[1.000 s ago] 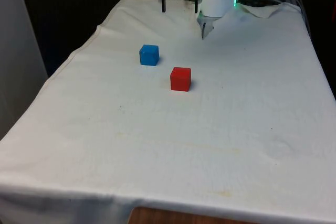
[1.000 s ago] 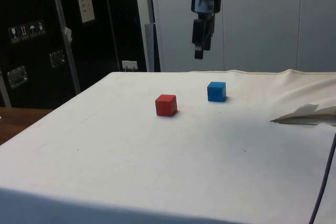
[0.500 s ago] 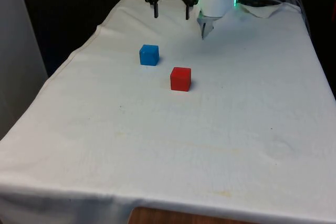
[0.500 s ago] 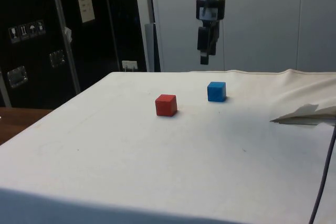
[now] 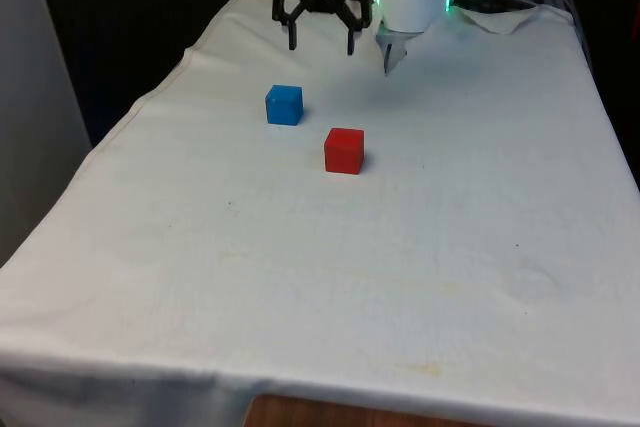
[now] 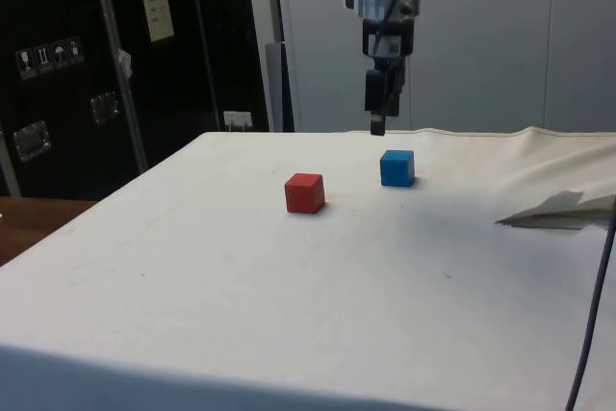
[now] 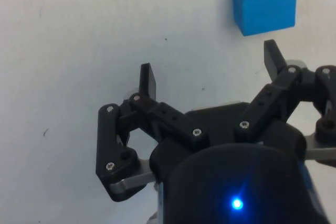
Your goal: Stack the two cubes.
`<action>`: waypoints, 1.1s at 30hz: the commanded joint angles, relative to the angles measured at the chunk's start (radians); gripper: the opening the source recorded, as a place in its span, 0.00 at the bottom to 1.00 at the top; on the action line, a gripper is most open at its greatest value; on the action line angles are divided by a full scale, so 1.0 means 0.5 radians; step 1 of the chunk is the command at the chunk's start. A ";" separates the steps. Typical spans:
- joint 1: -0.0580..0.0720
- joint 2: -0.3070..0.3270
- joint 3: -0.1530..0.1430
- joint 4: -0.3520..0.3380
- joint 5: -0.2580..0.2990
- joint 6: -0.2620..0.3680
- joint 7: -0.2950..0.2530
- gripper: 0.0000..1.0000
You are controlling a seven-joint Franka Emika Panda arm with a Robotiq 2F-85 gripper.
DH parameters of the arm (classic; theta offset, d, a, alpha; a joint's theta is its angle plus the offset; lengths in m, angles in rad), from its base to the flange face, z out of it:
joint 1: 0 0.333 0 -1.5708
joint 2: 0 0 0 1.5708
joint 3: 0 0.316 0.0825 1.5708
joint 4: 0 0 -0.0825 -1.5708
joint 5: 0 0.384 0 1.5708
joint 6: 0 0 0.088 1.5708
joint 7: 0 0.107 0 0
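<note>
The gripper grabs the blue cube (image 5: 284,105) by its opposite sides next, to stack it on the red cube (image 5: 344,150).
A blue cube (image 5: 284,105) (image 6: 397,167) (image 7: 264,2) rests on the white cloth, and a red cube (image 5: 344,150) (image 6: 305,192) sits apart from it, nearer the camera in the front view and toward that view's right. My gripper (image 5: 321,43) (image 6: 377,127) (image 7: 210,69) hangs open in the air above the cloth, a little beyond the blue cube toward the robot. Nothing is between its fingers (image 7: 147,79). Both cubes stand flat and untouched.
A crumpled fold of cloth (image 6: 558,209) (image 5: 500,15) lies near the robot's base at the table's far end. A thin black cable (image 6: 592,324) runs down at the side view's right edge.
The gripper has come down and moved toward the front view's left, closing in on the blue cube. It stays open. Neither cube has moved.
</note>
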 commanded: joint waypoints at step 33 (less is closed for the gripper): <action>-0.006 0.218 -0.104 0.038 -0.024 0.138 -0.016 1.00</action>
